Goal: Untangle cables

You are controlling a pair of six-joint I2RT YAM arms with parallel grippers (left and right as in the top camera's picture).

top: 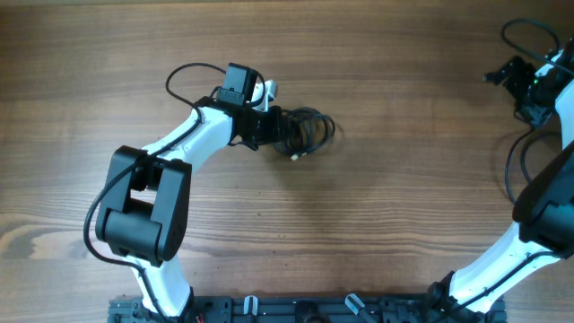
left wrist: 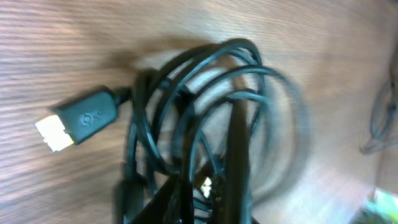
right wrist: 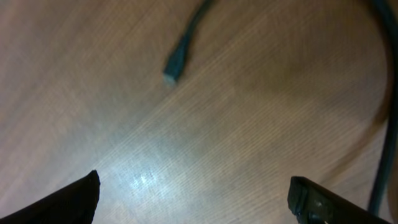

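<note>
The left gripper next needs to take hold of the cables by parts at the heap's edge (top: 282,133) (left wrist: 209,167), which leaves other loops open for the right gripper to untangle.
The cables (top: 307,132) lie as a small bunch of black loops on the wooden table, near the centre. Up close, the cables (left wrist: 205,93) coil in overlapping rings, and a black plug with a pale tip (left wrist: 76,119) sticks out to the left. My left gripper (top: 274,126) is at the left edge of the bunch. Seen from the wrist, the left gripper (left wrist: 210,177) has its jaws nearly together with several strands between them. My right gripper (top: 504,76) is far off at the back right. The right gripper (right wrist: 193,193) stands wide open over bare wood, holding nothing.
A separate black cord with a small plug end (right wrist: 177,62) lies on the table ahead of the right gripper. Another dark cord (right wrist: 387,112) curves along that view's right edge. Thicker black wires (top: 513,166) hang by the right arm.
</note>
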